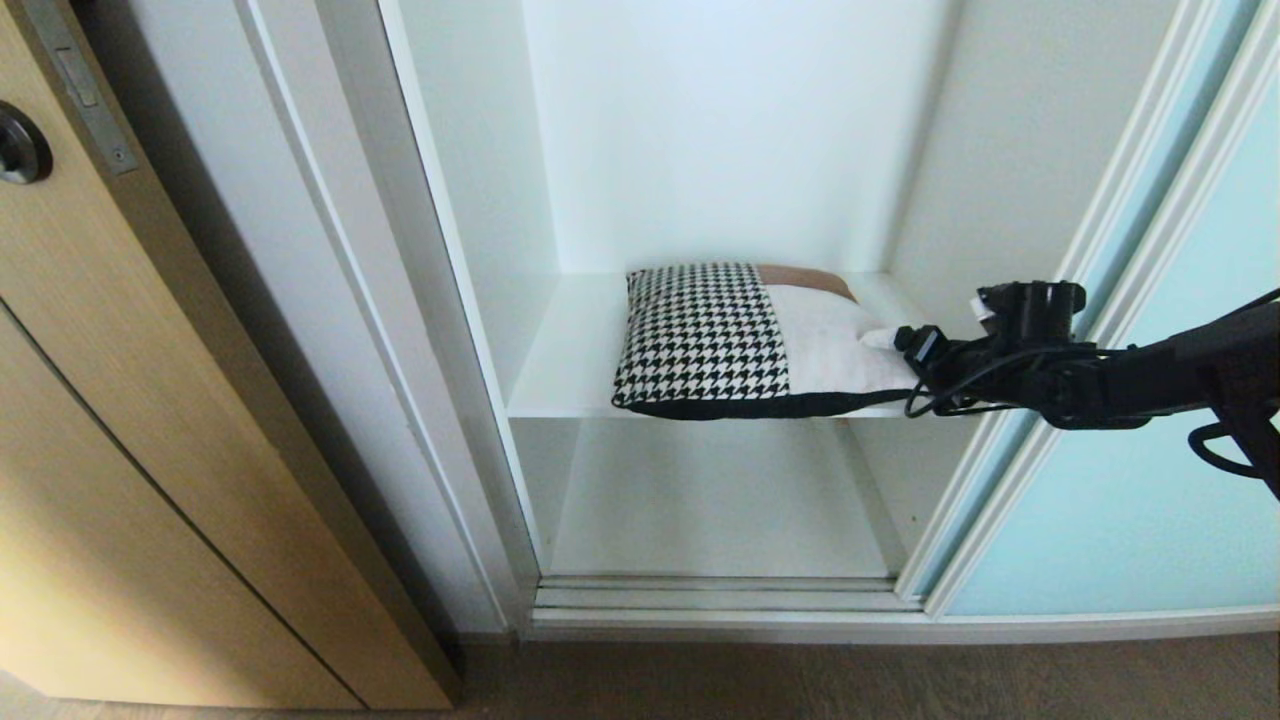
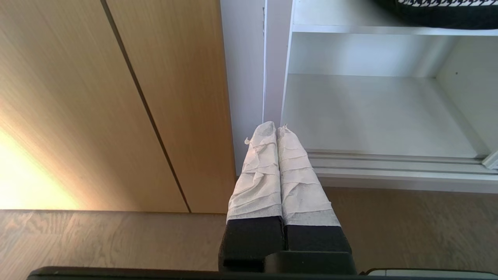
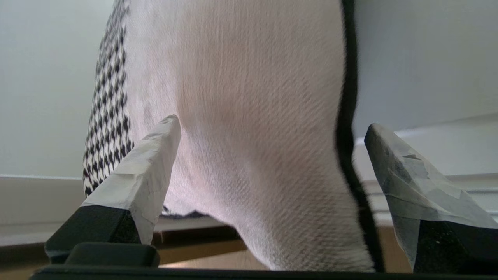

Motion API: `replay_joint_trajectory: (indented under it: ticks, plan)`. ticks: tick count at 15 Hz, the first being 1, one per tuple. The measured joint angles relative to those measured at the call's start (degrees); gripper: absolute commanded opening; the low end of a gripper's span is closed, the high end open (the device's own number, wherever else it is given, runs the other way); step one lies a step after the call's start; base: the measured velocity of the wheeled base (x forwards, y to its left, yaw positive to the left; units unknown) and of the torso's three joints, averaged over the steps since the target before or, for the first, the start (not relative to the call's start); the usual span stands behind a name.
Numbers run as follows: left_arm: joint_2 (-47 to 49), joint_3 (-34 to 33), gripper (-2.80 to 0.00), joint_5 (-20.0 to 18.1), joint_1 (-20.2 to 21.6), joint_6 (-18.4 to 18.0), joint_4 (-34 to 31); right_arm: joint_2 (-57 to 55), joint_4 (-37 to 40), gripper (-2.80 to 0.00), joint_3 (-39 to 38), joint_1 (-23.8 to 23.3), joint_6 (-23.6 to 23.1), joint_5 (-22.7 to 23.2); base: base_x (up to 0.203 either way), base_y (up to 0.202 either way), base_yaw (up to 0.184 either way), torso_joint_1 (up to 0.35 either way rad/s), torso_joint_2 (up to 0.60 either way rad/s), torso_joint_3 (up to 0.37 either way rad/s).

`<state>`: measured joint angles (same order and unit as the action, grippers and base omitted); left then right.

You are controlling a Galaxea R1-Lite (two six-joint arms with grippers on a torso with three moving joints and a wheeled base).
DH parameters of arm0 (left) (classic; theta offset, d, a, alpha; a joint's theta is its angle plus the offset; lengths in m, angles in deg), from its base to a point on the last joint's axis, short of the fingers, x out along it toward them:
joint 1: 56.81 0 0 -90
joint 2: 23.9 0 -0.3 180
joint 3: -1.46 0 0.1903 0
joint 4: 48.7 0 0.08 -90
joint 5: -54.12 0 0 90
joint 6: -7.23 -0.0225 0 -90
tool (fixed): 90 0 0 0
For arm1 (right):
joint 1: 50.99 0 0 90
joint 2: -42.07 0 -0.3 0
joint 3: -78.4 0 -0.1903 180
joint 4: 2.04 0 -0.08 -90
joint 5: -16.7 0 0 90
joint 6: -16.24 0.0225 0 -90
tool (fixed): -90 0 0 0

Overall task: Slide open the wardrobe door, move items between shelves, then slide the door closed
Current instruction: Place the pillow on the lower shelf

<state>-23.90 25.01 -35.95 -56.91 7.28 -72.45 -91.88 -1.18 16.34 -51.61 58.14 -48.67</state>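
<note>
My right gripper should grab the cushion's cream corner (image 1: 888,371) next and leave its houndstooth patch (image 1: 705,336) free for my left gripper. Then both can move the cushion between shelves.
The cushion (image 1: 740,335), with houndstooth, cream and brown patches and a black back, lies flat on the upper white shelf (image 1: 565,370) of the wardrobe. Its front edge slightly overhangs the board. My right gripper (image 1: 885,345) reaches in from the right at the cushion's near right corner. In the right wrist view this gripper (image 3: 272,122) stands open, with the cream corner of the cushion (image 3: 253,97) between its spread taped fingers and a gap on one side. The sliding wardrobe door (image 1: 1150,480) is pushed to the right. My left gripper (image 2: 276,126) hangs shut and empty, low before the wardrobe's left post.
The lower shelf (image 1: 700,510) under the cushion is bare, and so it appears in the left wrist view (image 2: 369,116). A tan wood-grain door (image 1: 120,400) with a dark round handle (image 1: 20,145) stands at the left. Door tracks (image 1: 720,595) run along the wardrobe's foot above the wooden floor.
</note>
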Motion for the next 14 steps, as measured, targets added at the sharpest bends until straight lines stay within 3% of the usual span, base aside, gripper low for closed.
replay_joint_trajectory:
  ticks: [6,7,14]
  plan:
    - [0.0,0.0,-2.8,0.0,0.0,0.0,0.0,-0.4,0.2,0.0,0.6,1.1,0.4,0.3,0.0,0.0,0.0,0.0,0.0,0.0]
    - [0.0,0.0,-2.8,0.0,0.0,0.0,0.0,-0.6,0.2,-2.8,0.6,1.1,0.3,0.2,0.0,0.0,0.0,0.0,0.0,0.0]
    - [0.0,0.0,-2.8,0.0,0.0,0.0,0.0,-0.9,0.1,-2.8,0.8,1.5,-0.1,-0.1,0.0,0.0,0.0,0.0,0.0,0.0]
